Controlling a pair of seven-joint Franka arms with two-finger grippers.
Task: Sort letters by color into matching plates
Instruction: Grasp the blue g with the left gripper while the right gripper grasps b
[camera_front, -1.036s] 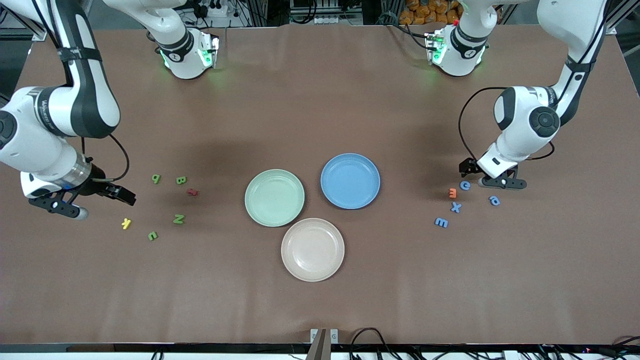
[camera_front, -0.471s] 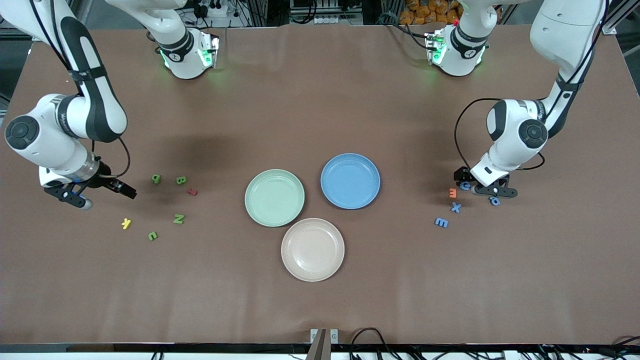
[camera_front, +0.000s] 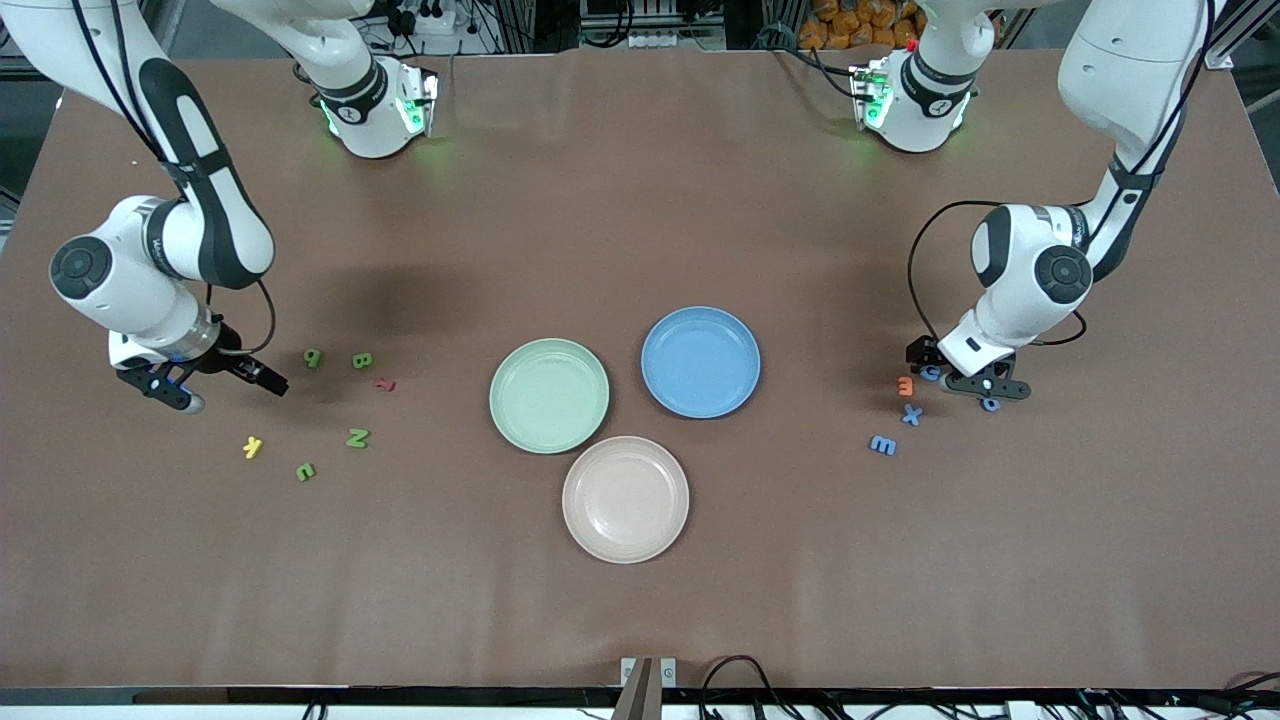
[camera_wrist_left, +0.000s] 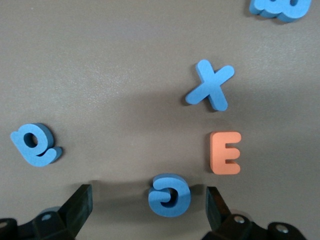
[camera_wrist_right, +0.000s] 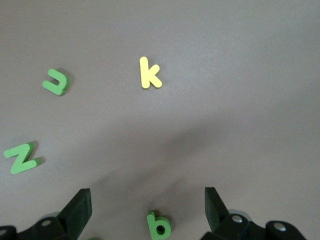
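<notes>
I next need to grab the blue G by its rounded body (camera_front: 930, 373) with my left gripper. Then I need to sort the G onto the blue plate (camera_front: 701, 361) with my left gripper.
Three empty plates sit mid-table: mint green (camera_front: 549, 396), blue (camera_front: 700, 362) and beige-pink (camera_front: 625, 498). Toward the left arm's end lie a blue G (camera_front: 930, 372), orange E (camera_front: 905, 385), blue X (camera_front: 911, 414) and blue m (camera_front: 882, 445). My left gripper (camera_front: 950, 372) is open low over the G (camera_wrist_left: 170, 195), which lies between its fingers, untouched. Toward the right arm's end lie a green b (camera_front: 313, 357), B (camera_front: 362, 360), N (camera_front: 357, 437), u (camera_front: 305, 471), a yellow k (camera_front: 252, 447) and a dark red letter (camera_front: 385, 384). My right gripper (camera_front: 215, 385) is open and empty beside the b (camera_wrist_right: 159, 225).
Another blue letter (camera_wrist_left: 35, 145) lies just outside one left finger, half hidden under the hand in the front view. The orange E (camera_wrist_left: 225, 152) lies close to the other finger. The arm bases stand along the table's edge farthest from the front camera.
The right gripper has moved along the table toward the green b. The left gripper has come down over the blue G and now partly covers the blue letter beside it.
</notes>
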